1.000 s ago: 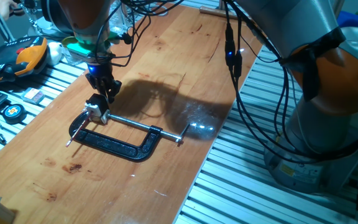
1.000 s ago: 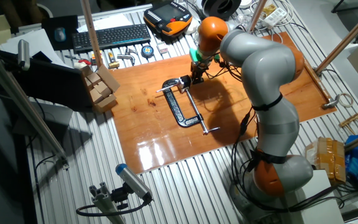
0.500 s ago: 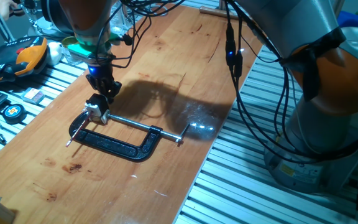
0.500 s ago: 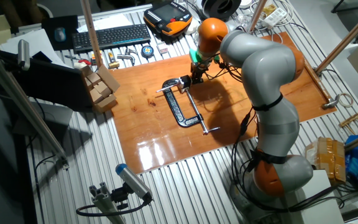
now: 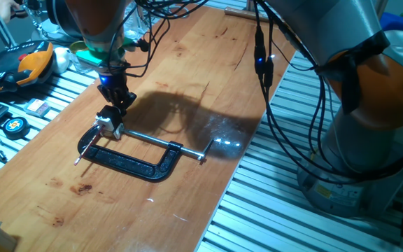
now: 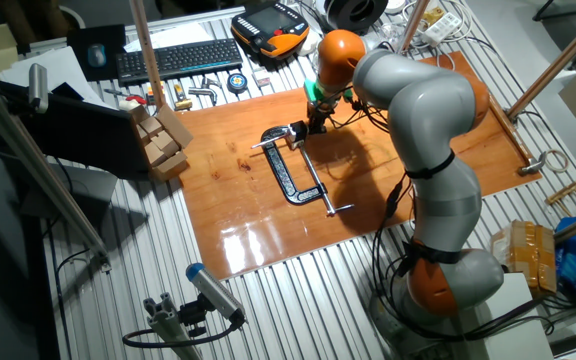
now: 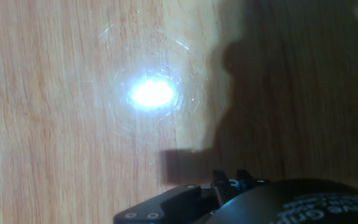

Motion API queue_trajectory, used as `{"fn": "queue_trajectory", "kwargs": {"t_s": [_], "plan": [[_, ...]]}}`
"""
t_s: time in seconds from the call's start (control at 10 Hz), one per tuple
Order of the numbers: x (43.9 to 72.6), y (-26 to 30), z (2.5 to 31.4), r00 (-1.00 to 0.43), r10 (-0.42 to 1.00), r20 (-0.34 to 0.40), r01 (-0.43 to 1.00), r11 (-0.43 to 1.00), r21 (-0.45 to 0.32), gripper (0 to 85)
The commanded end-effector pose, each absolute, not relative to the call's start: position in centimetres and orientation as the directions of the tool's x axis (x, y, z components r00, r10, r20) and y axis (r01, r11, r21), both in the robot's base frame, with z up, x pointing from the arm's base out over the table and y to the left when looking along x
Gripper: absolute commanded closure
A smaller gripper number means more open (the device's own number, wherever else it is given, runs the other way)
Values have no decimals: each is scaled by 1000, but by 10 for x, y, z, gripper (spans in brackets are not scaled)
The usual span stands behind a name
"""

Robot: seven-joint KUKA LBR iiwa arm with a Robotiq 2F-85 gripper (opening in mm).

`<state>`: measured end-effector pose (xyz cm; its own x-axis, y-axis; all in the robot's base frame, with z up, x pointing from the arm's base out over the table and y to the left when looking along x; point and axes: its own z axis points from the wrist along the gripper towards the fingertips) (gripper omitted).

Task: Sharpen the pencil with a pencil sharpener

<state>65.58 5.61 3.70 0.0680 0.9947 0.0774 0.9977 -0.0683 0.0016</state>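
Observation:
My gripper needs to sharpen the pencil (image 5: 85, 149). It needs to turn the pencil sharpener's crank next for that.
The pencil sharpener (image 5: 108, 122), black on top and white below, sits on the wooden board (image 5: 187, 63) at the left end of a black C-clamp (image 5: 138, 164). The pencil (image 5: 85, 149), a thin dark stick with a reddish tip, lies slanted beside the clamp's left arm, pointing toward the sharpener. My gripper (image 5: 119, 102) hangs just above the sharpener, fingers slightly parted and empty. In the other fixed view the gripper (image 6: 314, 122) is over the sharpener (image 6: 297, 131), with the pencil (image 6: 268, 145) to its left. The hand view shows only bare wood with a glare spot (image 7: 151, 93).
The clamp's silver screw rod (image 5: 163, 141) runs right from the sharpener. An orange teach pendant (image 5: 32, 59), a tape measure (image 5: 12, 126) and a keyboard (image 6: 178, 58) lie off the board. Cardboard boxes (image 6: 163, 140) stand at its corner. Black cables (image 5: 261, 63) hang over the board.
My gripper has stayed above the sharpener. The sharpener, pencil and clamp have not moved.

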Motion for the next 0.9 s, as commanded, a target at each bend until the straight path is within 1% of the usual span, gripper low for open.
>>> {"fn": "queue_trajectory", "kwargs": {"t_s": [0.0,0.3,0.8], "plan": [[656,56,37,67,995,75,998,-67,0,850],[655,56,36,61,996,71,998,-60,-15,850],[650,55,35,50,996,73,999,-49,-16,850]]}}
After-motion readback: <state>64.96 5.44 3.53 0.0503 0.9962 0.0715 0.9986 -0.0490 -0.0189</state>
